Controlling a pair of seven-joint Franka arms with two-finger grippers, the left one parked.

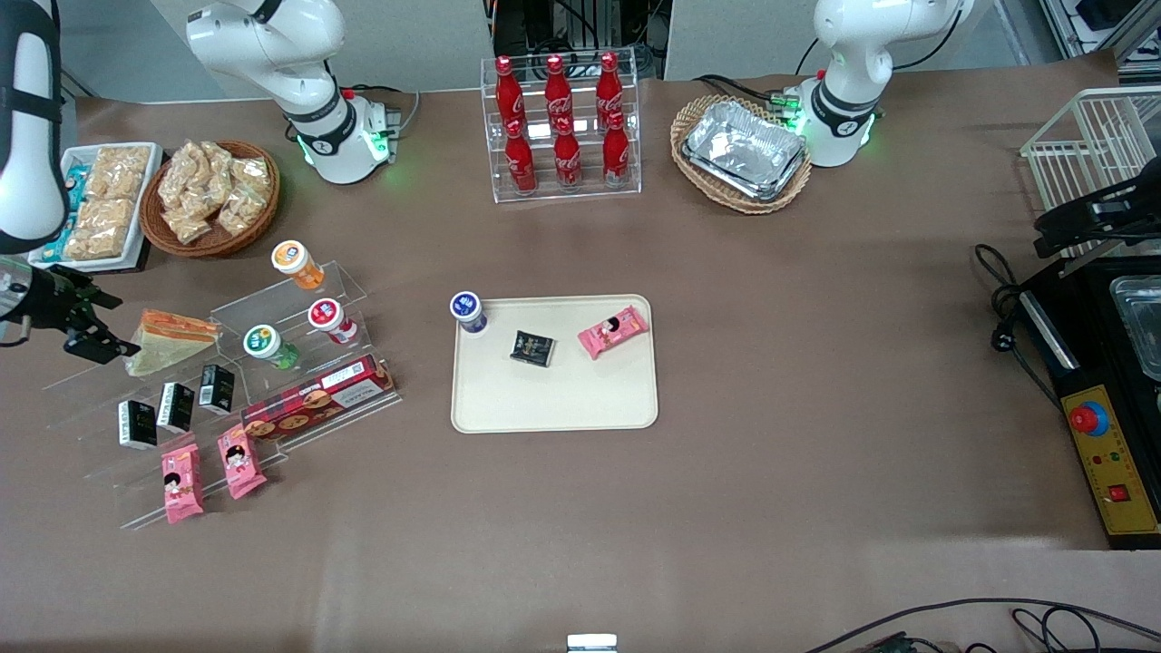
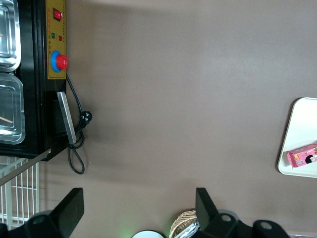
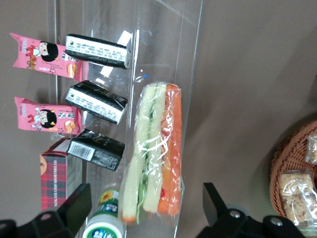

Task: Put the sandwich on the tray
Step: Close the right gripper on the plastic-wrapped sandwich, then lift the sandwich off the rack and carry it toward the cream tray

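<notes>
My right gripper grabs the sandwich by its wrapped wedge body (image 1: 167,338) next. Then I place the sandwich on the tray (image 1: 553,399).
The sandwich (image 1: 169,340), a clear-wrapped wedge with pale bread and orange and green filling, lies on the upper step of a clear acrylic stand toward the working arm's end of the table. In the right wrist view the sandwich (image 3: 154,153) lies lengthwise, its end between my two fingers. My right gripper (image 1: 102,325) is open and empty, close beside the sandwich without touching it; it also shows in the right wrist view (image 3: 144,208). The cream tray (image 1: 553,399) lies at the table's middle; its edge shows in the left wrist view (image 2: 298,119).
On the tray sit a blue-capped bottle (image 1: 467,311), a black packet (image 1: 532,347) and a pink snack packet (image 1: 614,331). The stand holds a green-capped bottle (image 3: 104,225), black cartons (image 3: 95,101), pink packets (image 3: 45,116) and a biscuit box (image 1: 317,399). A snack basket (image 1: 210,195) stands nearby.
</notes>
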